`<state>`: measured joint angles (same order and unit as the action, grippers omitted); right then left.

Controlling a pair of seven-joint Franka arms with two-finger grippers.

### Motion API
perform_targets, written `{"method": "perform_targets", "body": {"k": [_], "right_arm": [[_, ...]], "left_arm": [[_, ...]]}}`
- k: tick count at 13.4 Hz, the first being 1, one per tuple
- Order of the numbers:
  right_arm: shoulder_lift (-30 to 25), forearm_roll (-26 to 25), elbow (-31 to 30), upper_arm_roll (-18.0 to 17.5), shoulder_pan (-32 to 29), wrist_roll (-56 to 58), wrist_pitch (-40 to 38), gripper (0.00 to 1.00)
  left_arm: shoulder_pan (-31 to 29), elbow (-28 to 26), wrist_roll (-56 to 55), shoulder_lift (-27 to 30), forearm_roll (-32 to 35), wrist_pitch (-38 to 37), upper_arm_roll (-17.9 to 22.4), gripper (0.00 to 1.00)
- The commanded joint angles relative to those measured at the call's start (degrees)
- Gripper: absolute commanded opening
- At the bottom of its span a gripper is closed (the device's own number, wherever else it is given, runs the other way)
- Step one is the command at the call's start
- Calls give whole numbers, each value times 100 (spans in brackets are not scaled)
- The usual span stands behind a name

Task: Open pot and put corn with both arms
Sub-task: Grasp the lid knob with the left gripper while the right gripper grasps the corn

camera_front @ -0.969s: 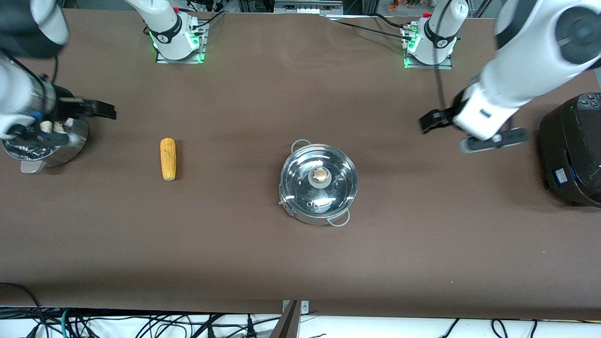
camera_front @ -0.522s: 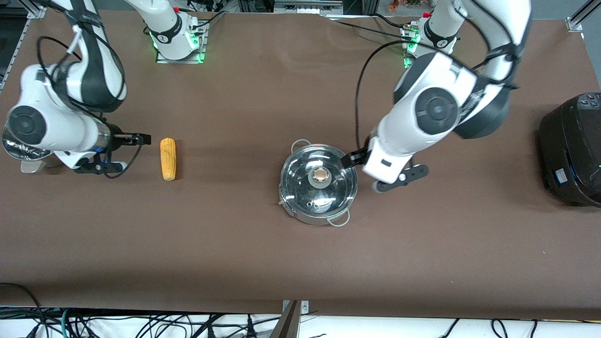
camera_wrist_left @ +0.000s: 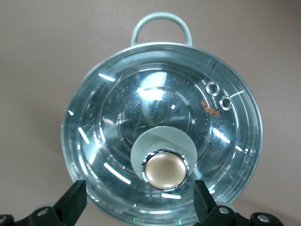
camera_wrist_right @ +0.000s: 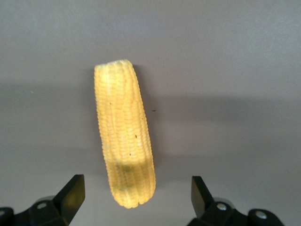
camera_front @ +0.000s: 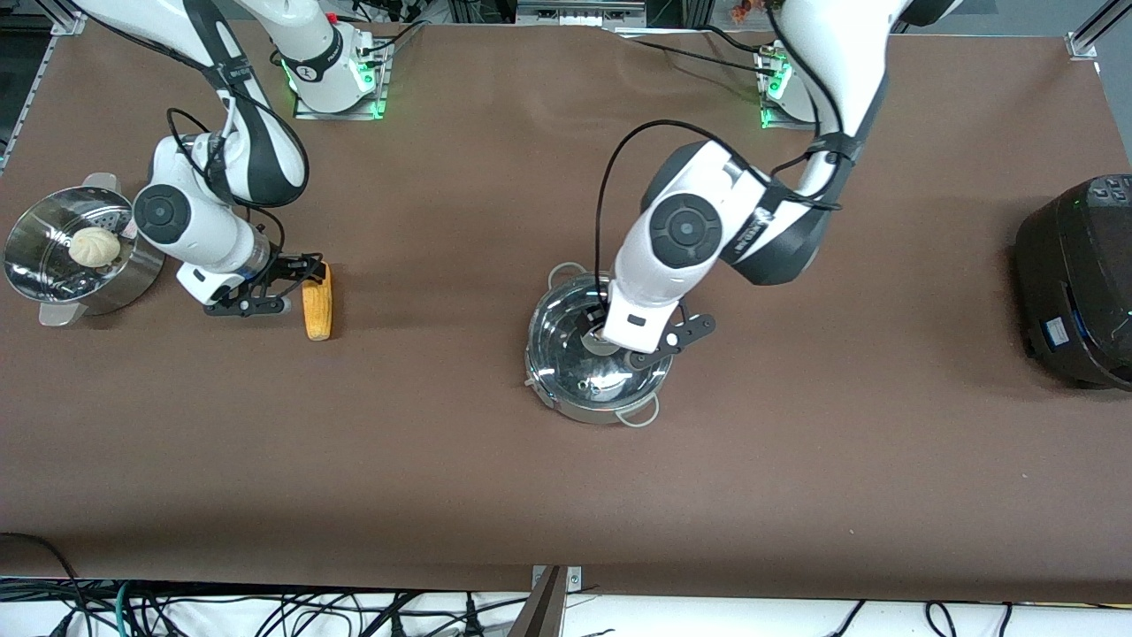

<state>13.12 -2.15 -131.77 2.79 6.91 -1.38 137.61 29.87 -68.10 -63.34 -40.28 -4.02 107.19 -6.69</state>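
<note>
Next, the right gripper grabs the corn by its rounded end (camera_wrist_right: pixel 133 192), to put it into the shiny steel pot.
The shiny steel pot (camera_front: pixel 566 400) stands mid-table with its glass lid (camera_front: pixel 566 349) on. In the left wrist view the lid (camera_wrist_left: pixel 117 117) fills the frame, with the beige knob (camera_wrist_left: pixel 164 170) in the middle. My left gripper (camera_front: pixel 608 340) hangs open above the knob, and its fingers (camera_wrist_left: pixel 71 203) have yet to come down around it. The yellow corn (camera_front: pixel 317 305) lies on the table toward the right arm's end. My right gripper (camera_front: pixel 305 276) is open over the end of the corn (camera_wrist_right: pixel 124 141) that is farther from the front camera, with a finger (camera_wrist_right: pixel 71 194) on each side.
A steel steamer pot (camera_front: pixel 115 287) holding a white bun (camera_front: pixel 95 245) stands at the right arm's end of the table, close to the right arm. A black rice cooker (camera_front: pixel 1079 283) stands at the left arm's end. The brown tabletop (camera_front: pixel 566 495) lies around them.
Both arms have swung inward and down. The left gripper went from beside the pot to over the lid knob, and the right gripper moved from near the steamer pot to the corn.
</note>
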Motion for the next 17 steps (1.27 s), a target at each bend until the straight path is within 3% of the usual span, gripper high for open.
{"method": "perform_targets", "body": {"k": [1,3,4,5,8,9,10,11,12,13,16,17], "right_arm": [[128,-110,-129,-7,91,-20,441,100],[296,-110,-217,-15,100,-20,792,99],[357,-110,-235,-15,118,-20,846,90],[384,-119,-226,-15,161,6,829,77],[516,-119,-217,-6,171,68,803,16],[533,-119,-200,-6,171,68,707,5],[534,-119,-165,-15,171,68,602,2],[534,-119,-104,-15,179,77,540,1],[534,-119,-51,-15,179,86,461,1],[534,-128,2,-15,179,86,390,1],[534,-128,20,-7,206,86,372,1],[534,-128,20,-15,215,77,355,1]], "left_arm": [[229,315,-178,-261,-20,134,230,100],[264,350,-222,-367,-20,223,230,100],[265,377,-222,-384,-20,223,239,100],[247,412,-205,-385,-20,223,239,98],[256,438,-187,-437,-20,319,274,72],[247,447,-179,-446,-20,320,274,71],[256,438,-178,-446,-20,320,274,71],[256,438,-178,-446,-20,320,274,63],[256,438,-170,-455,-11,320,274,61],[247,438,-170,-455,-20,320,274,41],[247,395,-39,-437,-11,320,274,0],[256,394,-47,-429,-11,311,282,0]]}}
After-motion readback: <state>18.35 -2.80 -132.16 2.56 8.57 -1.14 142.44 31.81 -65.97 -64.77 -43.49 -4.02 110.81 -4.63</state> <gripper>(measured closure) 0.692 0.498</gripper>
